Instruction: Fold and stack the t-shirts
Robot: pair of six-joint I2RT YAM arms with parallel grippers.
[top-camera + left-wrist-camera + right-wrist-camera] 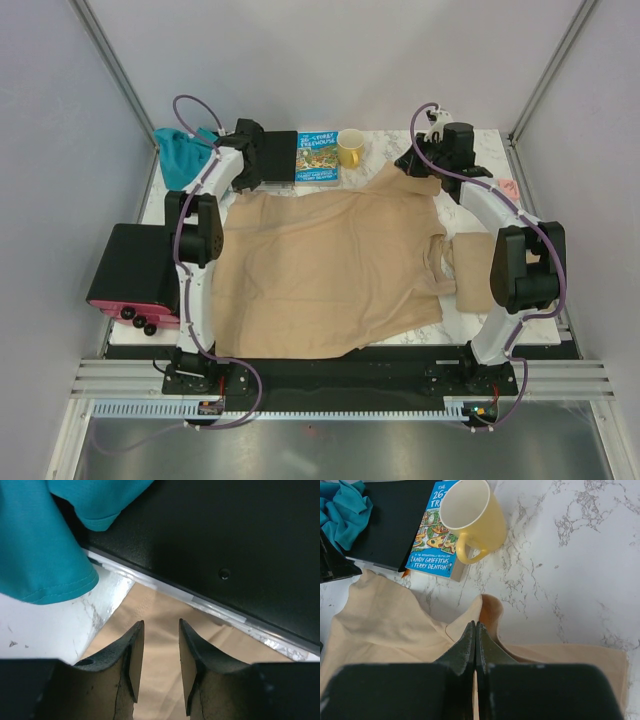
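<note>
My left gripper is to grab the tan t-shirt's far corner beside the black board next, so that both grippers can fold the t-shirt's far edge back toward my base.
A large tan t-shirt [320, 270] lies spread and wrinkled over the middle of the marble table. My right gripper [407, 168] [476, 624] is shut on the tan t-shirt's back right edge [490, 611], which rises in a small peak around the fingertips. Over the shirt's back left corner [160, 605] my left gripper [247, 180] [161, 622] stands open, nothing between its fingers. A teal t-shirt [180, 150] [40, 545] lies bunched at the back left. Another tan piece [470, 262] lies flat beside the right arm.
A flat black board [280, 155] [210, 540] lies just behind the left gripper. A picture book [317, 158] [432, 535] and a yellow mug [350, 148] [472, 520] stand at the back centre. A black and pink device [135, 275] sits on the table, at its left edge.
</note>
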